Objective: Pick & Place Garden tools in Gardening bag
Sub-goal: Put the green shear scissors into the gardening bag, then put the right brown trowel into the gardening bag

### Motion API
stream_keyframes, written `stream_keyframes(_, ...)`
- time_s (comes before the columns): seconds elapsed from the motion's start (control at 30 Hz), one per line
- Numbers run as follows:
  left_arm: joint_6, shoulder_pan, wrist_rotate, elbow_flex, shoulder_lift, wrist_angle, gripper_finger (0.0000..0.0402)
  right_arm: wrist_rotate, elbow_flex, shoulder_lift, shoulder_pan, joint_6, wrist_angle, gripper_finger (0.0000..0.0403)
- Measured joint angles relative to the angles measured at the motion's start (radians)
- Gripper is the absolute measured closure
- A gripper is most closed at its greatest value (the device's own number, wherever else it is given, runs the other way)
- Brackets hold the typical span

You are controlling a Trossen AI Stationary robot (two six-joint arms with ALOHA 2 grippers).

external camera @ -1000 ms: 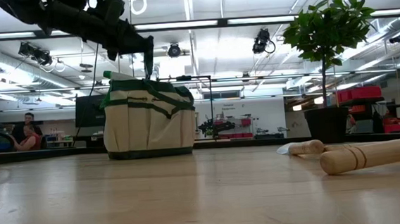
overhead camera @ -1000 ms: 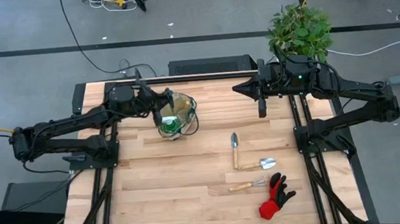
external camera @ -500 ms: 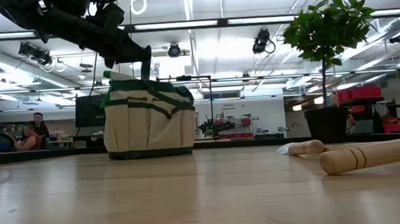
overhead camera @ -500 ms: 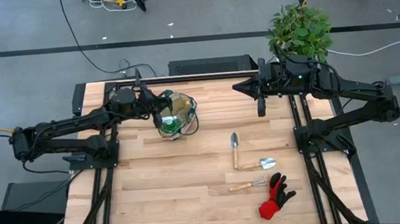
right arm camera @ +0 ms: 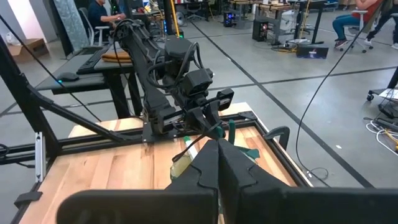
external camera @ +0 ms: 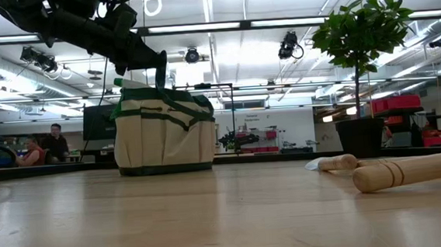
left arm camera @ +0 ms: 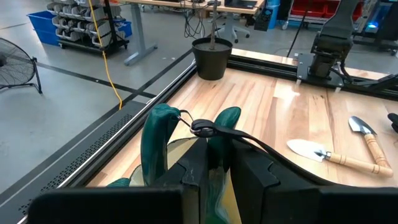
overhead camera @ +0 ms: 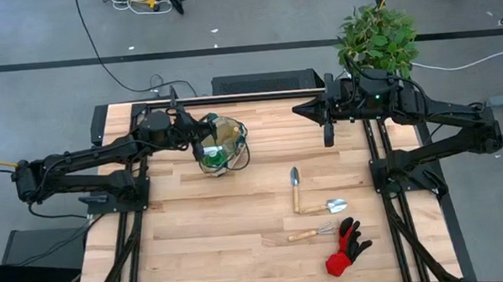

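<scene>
The green shears' handles stand up out of the tan bag and their blades are down inside it, so it is now time to open my left gripper.
The tan gardening bag [overhead camera: 224,145] stands on its base at the table's far left [external camera: 163,135]; a green spray bottle top [external camera: 121,82] sticks out of it. My left gripper [overhead camera: 201,147] is over the bag's rim [external camera: 160,72], shut on the green-handled pruning shears [left arm camera: 157,140]. My right gripper [overhead camera: 329,136] is shut and empty above the table's far right. Two wooden-handled metal tools [overhead camera: 296,188] [overhead camera: 323,208], a small wooden-handled rake [overhead camera: 311,234] and the red-and-black glove [overhead camera: 346,247] lie flat at the right. The blue-handled trowel is out of view. My left gripper [left arm camera: 219,171] has one green handle of the shears [left arm camera: 221,134] between its two fingers, which lie across it. The fingers slant down from the table's left. Both handles stand up out of the bag, joined by a dark loop [left arm camera: 205,129]; the blades are hidden in the bag.
A leafy potted plant [overhead camera: 377,37] stands off the table's far right corner, its dark pot [left arm camera: 211,50] beyond the edge. Bare wood lies between the bag and the tools. People sit in the room behind [external camera: 43,145].
My left gripper has gone down a little toward the bag's rim, then kept still. The bag and the tools on the table have stayed where they were.
</scene>
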Motion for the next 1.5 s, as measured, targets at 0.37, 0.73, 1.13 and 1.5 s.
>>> stream_keyframes(0.37,0.0,0.0,0.0,0.0,0.0,0.0,0.0344,0.0,0.0,0.0,0.0,0.003,0.0,0.0403)
stream_keyframes(0.73,0.0,-0.001,-0.012,0.0,0.0,-0.004,0.0326,0.0,0.0,0.0,0.0,0.003,-0.001,0.0403)
stream_keyframes(1.13,0.001,0.0,-0.034,0.0,0.0,-0.005,0.0267,0.0,0.0,0.0,0.0,0.002,-0.001,0.0403)
stream_keyframes(1.5,0.007,-0.014,-0.034,0.035,0.0,-0.003,0.0262,0.0,0.0,0.0,0.0,0.0,-0.006,0.0403)
